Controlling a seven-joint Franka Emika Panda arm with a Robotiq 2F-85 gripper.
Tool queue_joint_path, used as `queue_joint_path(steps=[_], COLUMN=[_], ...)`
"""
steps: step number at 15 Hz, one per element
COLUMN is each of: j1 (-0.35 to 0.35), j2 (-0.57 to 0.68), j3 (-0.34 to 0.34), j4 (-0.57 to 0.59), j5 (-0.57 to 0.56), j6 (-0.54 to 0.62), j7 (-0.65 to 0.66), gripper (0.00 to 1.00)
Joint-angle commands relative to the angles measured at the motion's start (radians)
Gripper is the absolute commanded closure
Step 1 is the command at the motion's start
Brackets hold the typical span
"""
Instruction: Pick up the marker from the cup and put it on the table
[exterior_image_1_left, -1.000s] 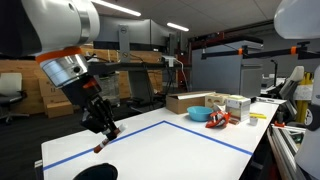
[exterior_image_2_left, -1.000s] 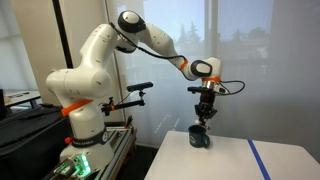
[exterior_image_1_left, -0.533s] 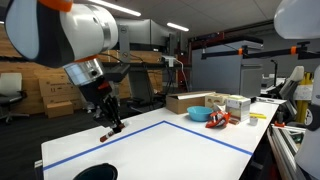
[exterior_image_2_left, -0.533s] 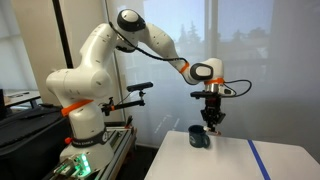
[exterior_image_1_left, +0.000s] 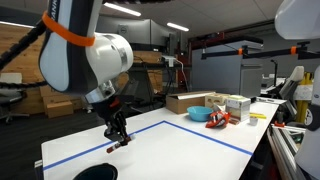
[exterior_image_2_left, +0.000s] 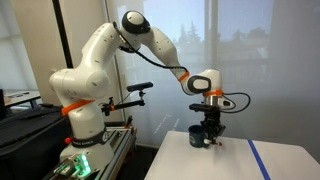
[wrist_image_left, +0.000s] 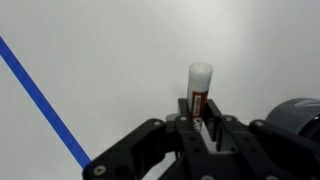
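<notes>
The robot's gripper should lower the marker before it opens. The marker is hanging above the open table beside the black cup, so it would drop and could roll if the gripper opened now.
My gripper (wrist_image_left: 198, 120) is shut on the marker (wrist_image_left: 199, 85), a short stick with a red body and a white cap that points away from the jaws. In an exterior view the gripper (exterior_image_1_left: 118, 141) hangs low over the white table (exterior_image_1_left: 170, 145), with the marker (exterior_image_1_left: 119, 145) just above the surface. The black cup (exterior_image_1_left: 95, 172) sits at the table's near corner, only its rim showing. It also shows in the wrist view (wrist_image_left: 300, 120) at the right edge and in an exterior view (exterior_image_2_left: 199, 139) just left of the gripper (exterior_image_2_left: 211, 139).
Blue tape lines (exterior_image_1_left: 215, 137) mark a rectangle on the table; one crosses the wrist view (wrist_image_left: 40, 100). A blue bowl (exterior_image_1_left: 199, 115) with orange items and cardboard boxes (exterior_image_1_left: 190, 100) stand at the far side. The table edge (exterior_image_2_left: 160, 160) is near the cup.
The gripper has moved away from the cup and lowered toward the table, carrying the marker with it. The cup has stayed in place.
</notes>
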Motion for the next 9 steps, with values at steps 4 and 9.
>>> queue_joint_path(steps=[4, 9], j1=[-0.173, -0.264], j2=[0.006, -0.013], j3=[0.132, 0.208], j4=[0.026, 0.050], j5=[0.021, 0.018], j6=[-0.008, -0.025], j7=[-0.055, -0.099], gripper=[0.95, 0.95])
